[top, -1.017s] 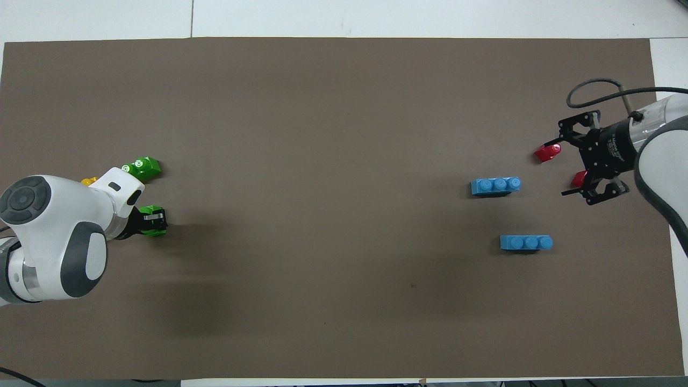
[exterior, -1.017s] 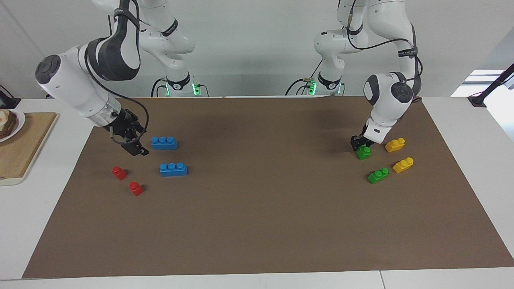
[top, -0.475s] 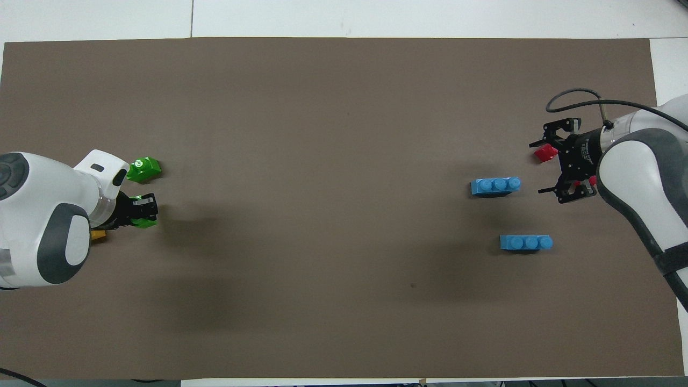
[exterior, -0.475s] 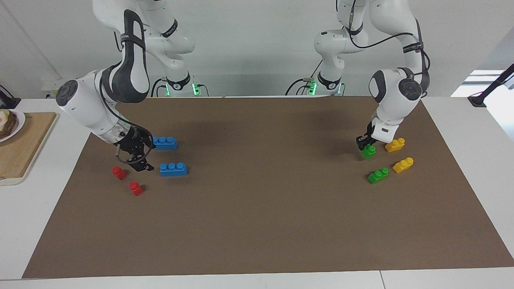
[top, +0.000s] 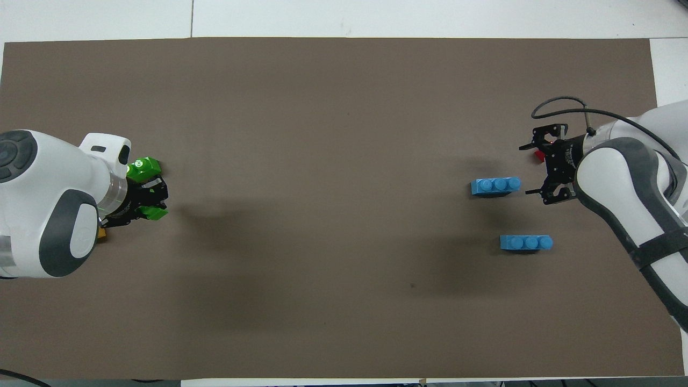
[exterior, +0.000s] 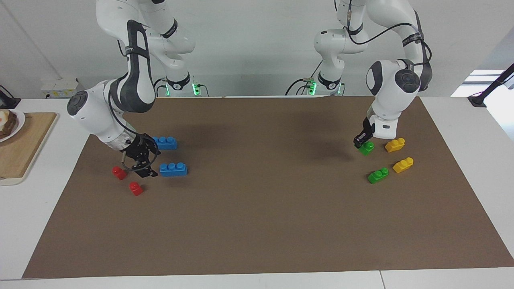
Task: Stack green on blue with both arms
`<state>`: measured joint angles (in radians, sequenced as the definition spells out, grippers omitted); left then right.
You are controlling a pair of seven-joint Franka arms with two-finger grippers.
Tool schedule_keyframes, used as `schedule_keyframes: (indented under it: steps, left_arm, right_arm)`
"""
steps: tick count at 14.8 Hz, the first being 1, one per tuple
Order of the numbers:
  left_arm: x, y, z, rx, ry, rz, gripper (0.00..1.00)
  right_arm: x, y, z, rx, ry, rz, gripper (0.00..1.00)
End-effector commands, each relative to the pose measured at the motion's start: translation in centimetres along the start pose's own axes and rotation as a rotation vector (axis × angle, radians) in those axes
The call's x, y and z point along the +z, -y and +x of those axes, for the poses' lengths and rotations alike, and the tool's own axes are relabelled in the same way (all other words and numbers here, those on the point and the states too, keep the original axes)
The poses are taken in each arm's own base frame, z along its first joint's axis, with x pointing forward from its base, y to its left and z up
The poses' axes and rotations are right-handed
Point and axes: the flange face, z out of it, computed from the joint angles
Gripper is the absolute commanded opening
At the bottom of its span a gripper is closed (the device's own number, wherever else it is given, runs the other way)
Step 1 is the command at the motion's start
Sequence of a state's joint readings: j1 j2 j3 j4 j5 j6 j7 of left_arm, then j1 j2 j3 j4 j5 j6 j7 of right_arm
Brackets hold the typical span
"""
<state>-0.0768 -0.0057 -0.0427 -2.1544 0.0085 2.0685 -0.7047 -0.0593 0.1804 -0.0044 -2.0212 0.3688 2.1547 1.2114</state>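
Observation:
My right gripper grabs the farther three-stud blue brick by its end (top: 516,184) next, since that brick serves as the base for stacking green (top: 143,169).
My left gripper (exterior: 363,144) is shut on a small green brick (exterior: 366,149) and holds it low over the mat at the left arm's end; it also shows in the overhead view (top: 146,203) with the brick (top: 155,214). The other green brick (exterior: 378,175) lies on the mat farther from the robots. Two blue three-stud bricks lie at the right arm's end, one nearer (exterior: 164,143) and one farther (exterior: 173,169). My right gripper (exterior: 145,164) is open, low beside the farther blue brick (top: 495,186), apart from it.
Two yellow bricks (exterior: 395,145) (exterior: 403,165) lie beside the green ones. Two red bricks (exterior: 119,172) (exterior: 136,188) lie close to my right gripper. A wooden board (exterior: 24,148) with a plate (exterior: 14,124) stands off the brown mat (exterior: 257,224).
My right gripper has come down and moved in beside the farther blue brick. My left gripper has shifted a little with the green brick in it.

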Motion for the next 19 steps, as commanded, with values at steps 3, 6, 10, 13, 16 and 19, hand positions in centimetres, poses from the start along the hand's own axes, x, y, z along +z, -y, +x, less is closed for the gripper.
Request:
schedule_keyframes:
  steps: [3, 6, 10, 13, 16, 19]
  left_arm:
    - [-1.3, -3.0, -2.1, -0.242, 0.018, -0.042, 0.00]
    - [-2.1, -4.4, -2.8, -0.343, 0.031, -0.077, 0.00]
    - [-2.6, -5.4, -2.9, -0.381, 0.019, -0.098, 0.00]
    - [-2.6, -6.0, -3.4, -0.399, 0.017, -0.102, 0.00]
    - [-2.9, -7.6, -4.7, -0.420, 0.012, -0.133, 0.00]
    - [-3.5, -8.9, -5.2, -0.495, 0.003, -0.160, 0.00]
  right_arm:
    - [2.8, -1.8, -0.4, 0.012, 0.003, 0.024, 0.97]
    - [4.2, -2.2, -0.1, 0.015, 0.002, 0.024, 0.97]
    - [5.8, -1.9, 0.8, -0.004, -0.013, 0.032, 0.97]
    - [6.7, -1.8, 1.2, 0.002, -0.015, 0.026, 0.97]
    - [6.7, -1.8, 1.3, -0.010, -0.008, 0.035, 0.92]
    - [6.5, -1.7, 1.7, -0.014, -0.008, 0.038, 0.76]
